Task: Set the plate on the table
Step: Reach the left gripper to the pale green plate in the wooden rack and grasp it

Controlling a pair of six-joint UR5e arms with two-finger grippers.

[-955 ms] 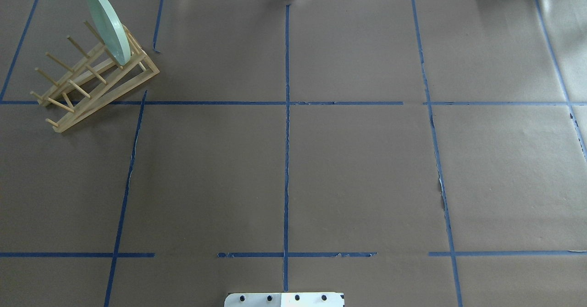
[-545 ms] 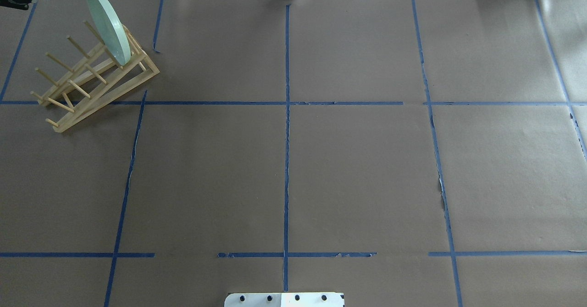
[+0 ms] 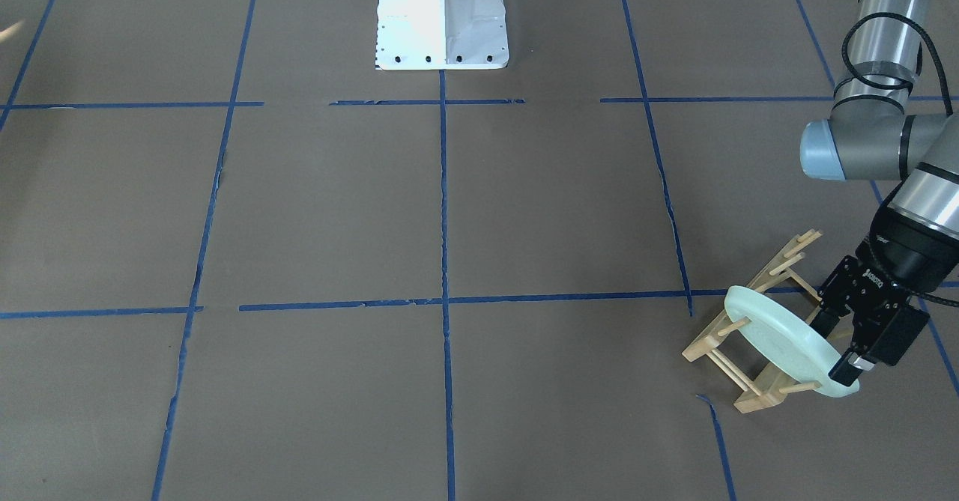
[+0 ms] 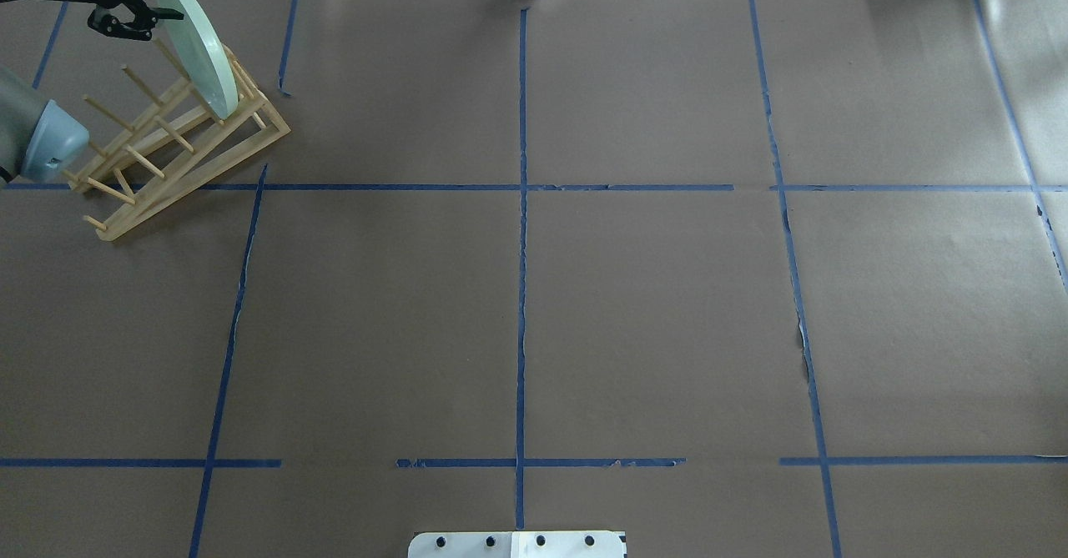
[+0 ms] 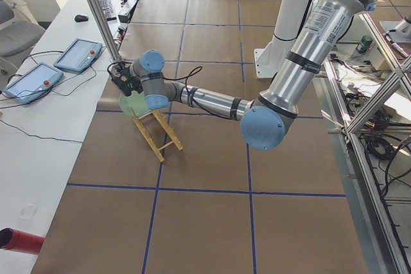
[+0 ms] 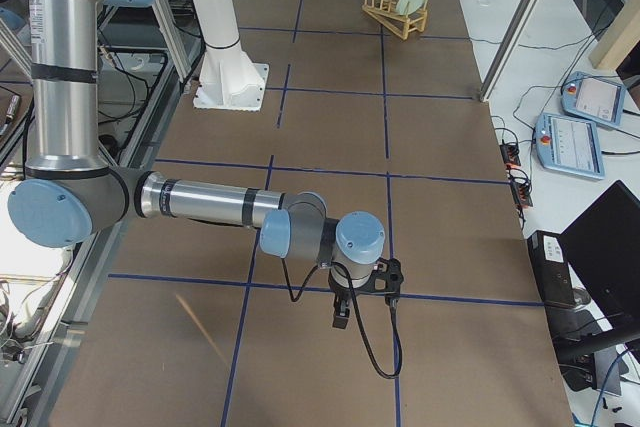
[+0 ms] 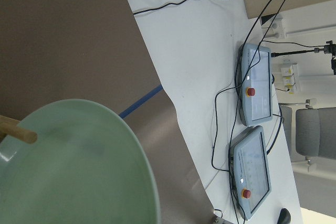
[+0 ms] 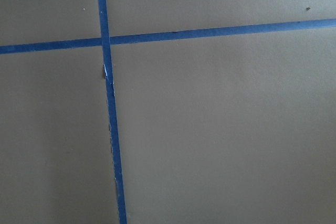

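The left gripper grabs the plate by its rim (image 3: pixel 830 352) next, to move it from the wooden peg rack onto the table.
The pale mint-green plate (image 4: pixel 196 49) stands on edge, leaning in the far end of the wooden peg rack (image 4: pixel 167 158) at the table's (image 4: pixel 651 291) far left corner. It also shows in the front-facing view (image 3: pixel 775 340) and fills the lower left of the left wrist view (image 7: pixel 68 171). My left gripper (image 4: pixel 143 22) is open at the plate's upper rim, with one finger (image 3: pixel 845 366) against the rim and the other behind the plate. My right gripper (image 6: pixel 340 315) hangs low over bare table far from the rack. It is open.
The table's far edge runs just behind the rack (image 3: pixel 753 400), with a white bench carrying two tablet pendants (image 7: pixel 254 90) and cables beyond it. The white robot base (image 3: pixel 440 18) stands at the table's near middle. Blue tape lines cross the brown paper.
My left arm has come in from the left edge. Its gripper has moved right, from off the plate up to the plate's top rim. The plate and rack have not moved.
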